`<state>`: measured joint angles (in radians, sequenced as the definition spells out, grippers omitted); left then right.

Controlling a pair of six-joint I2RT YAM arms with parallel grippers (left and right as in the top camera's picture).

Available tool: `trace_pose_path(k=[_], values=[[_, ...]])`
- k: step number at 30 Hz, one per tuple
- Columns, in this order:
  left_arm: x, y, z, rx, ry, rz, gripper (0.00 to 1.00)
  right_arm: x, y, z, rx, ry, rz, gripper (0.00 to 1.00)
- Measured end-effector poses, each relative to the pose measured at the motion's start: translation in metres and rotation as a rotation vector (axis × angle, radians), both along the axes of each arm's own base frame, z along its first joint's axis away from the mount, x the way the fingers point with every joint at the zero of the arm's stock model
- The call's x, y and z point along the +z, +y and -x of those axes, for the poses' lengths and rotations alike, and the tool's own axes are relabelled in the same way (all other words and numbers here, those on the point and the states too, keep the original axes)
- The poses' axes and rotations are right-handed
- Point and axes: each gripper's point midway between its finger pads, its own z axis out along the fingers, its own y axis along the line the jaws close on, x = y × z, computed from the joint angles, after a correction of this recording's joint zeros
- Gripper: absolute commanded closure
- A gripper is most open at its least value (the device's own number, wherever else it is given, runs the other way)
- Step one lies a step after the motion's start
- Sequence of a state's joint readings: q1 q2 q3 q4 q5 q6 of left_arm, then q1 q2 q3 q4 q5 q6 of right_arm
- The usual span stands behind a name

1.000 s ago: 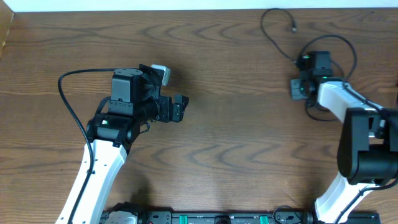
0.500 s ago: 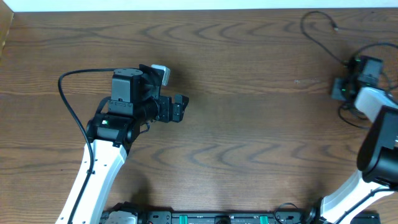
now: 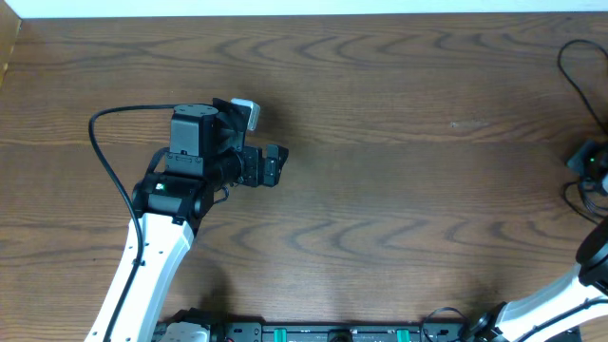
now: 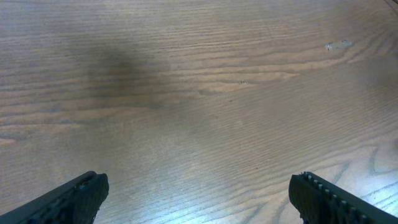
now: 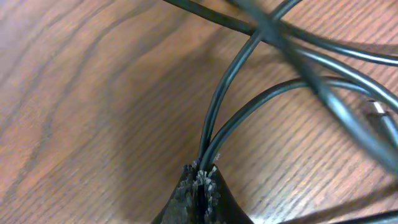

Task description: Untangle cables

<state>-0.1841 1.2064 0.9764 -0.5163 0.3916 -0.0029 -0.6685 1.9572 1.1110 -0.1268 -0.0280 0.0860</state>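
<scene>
The thin black cable would end up on the tabletop, since flat wood lies below both pieces of it, so I need to open my right gripper.
The thin black cable (image 3: 567, 68) shows as a loop at the table's far right edge in the overhead view. In the right wrist view two strands of it (image 5: 231, 93) run up from my right gripper (image 5: 200, 179), which is shut on them, and more strands cross above, blurred. A small plug end (image 5: 375, 110) lies at the right. My right gripper (image 3: 591, 160) is at the right border of the overhead view. My left gripper (image 3: 273, 166) is open and empty over bare wood (image 4: 199, 193), far from the cable. The white cable is out of view.
The brown wooden table (image 3: 380, 190) stretches between the two arms. The left arm's thick black cable (image 3: 104, 161) arcs at the left. The table's far edge (image 3: 304, 16) runs along the top. A black rail (image 3: 313, 332) sits at the front edge.
My right gripper has moved far to the right, from mid-right to the frame's edge, dragging the black cable with it. The left arm has not moved.
</scene>
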Motion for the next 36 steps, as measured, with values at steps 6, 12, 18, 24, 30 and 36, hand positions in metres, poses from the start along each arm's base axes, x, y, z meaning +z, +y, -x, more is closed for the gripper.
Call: trace_pose_path(k=[6, 12, 18, 24, 30, 36], values=[[0.0, 0.0, 0.0, 0.0, 0.0, 0.0, 0.02, 0.001, 0.006, -0.005, 0.014, -0.049, -0.054, 0.18], [0.0, 0.0, 0.0, 0.0, 0.0, 0.0, 0.03, 0.0, 0.018, -0.012, 0.043, -0.054, -0.081, 0.01], [0.0, 0.0, 0.0, 0.0, 0.0, 0.0, 0.03, -0.001, 0.035, -0.021, 0.089, -0.06, -0.108, 0.01], [0.0, 0.0, 0.0, 0.0, 0.0, 0.0, 0.03, -0.001, 0.06, -0.033, 0.16, -0.05, -0.116, 0.01], [0.0, 0.0, 0.0, 0.0, 0.0, 0.0, 0.03, 0.025, 0.091, -0.042, 0.228, -0.052, -0.093, 0.01], [0.0, 0.0, 0.0, 0.0, 0.0, 0.0, 0.03, 0.103, 0.115, -0.047, 0.3, -0.135, 0.04, 0.01]])
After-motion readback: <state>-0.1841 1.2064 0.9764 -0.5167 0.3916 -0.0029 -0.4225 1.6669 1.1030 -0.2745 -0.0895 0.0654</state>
